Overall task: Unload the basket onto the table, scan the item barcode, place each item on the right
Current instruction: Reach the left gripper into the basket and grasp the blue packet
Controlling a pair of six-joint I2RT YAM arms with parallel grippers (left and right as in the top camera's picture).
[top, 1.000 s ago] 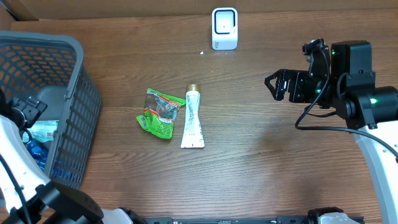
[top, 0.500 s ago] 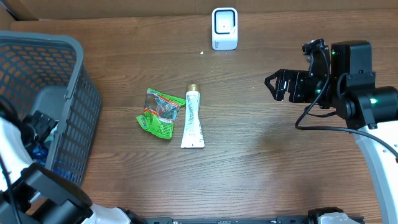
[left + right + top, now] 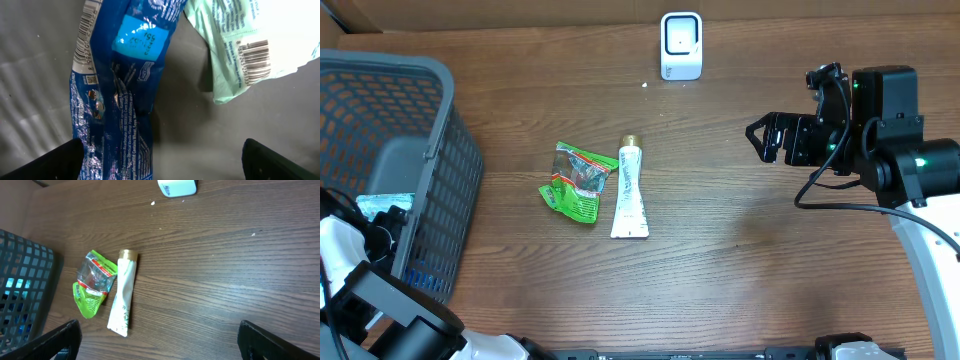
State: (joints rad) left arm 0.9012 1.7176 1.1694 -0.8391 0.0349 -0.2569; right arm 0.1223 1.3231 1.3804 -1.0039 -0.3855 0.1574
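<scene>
I should grab the blue foil packet (image 3: 125, 90) with my left gripper across the packet's end away from its barcode (image 3: 115, 147). The barcode then stays uncovered to scan.
Inside the grey basket (image 3: 432, 82) lies a blue foil packet (image 3: 125, 90) with a barcode along its edge. Beside it is a pale green packet (image 3: 245, 45) with its barcode facing up. My left gripper (image 3: 165, 162) hangs open just above the basket floor, and the blue packet's lower end reaches between its fingers, close to the left one. From overhead the left gripper (image 3: 382, 215) is down in the basket. The white scanner (image 3: 681, 45) stands at the table's far edge. My right gripper (image 3: 760, 138) hovers open over bare table on the right, holding nothing.
A white toothpaste tube (image 3: 630, 190) and a green crinkled packet (image 3: 577, 182) lie side by side mid-table, also visible as the tube (image 3: 123, 297) and green packet (image 3: 92, 282) in the right wrist view. The basket's mesh wall (image 3: 460, 190) stands between them and my left arm.
My left arm has shifted inside the basket and dropped lower toward the packets, its fingers still wide open. The right arm and the items on the table have not moved.
</scene>
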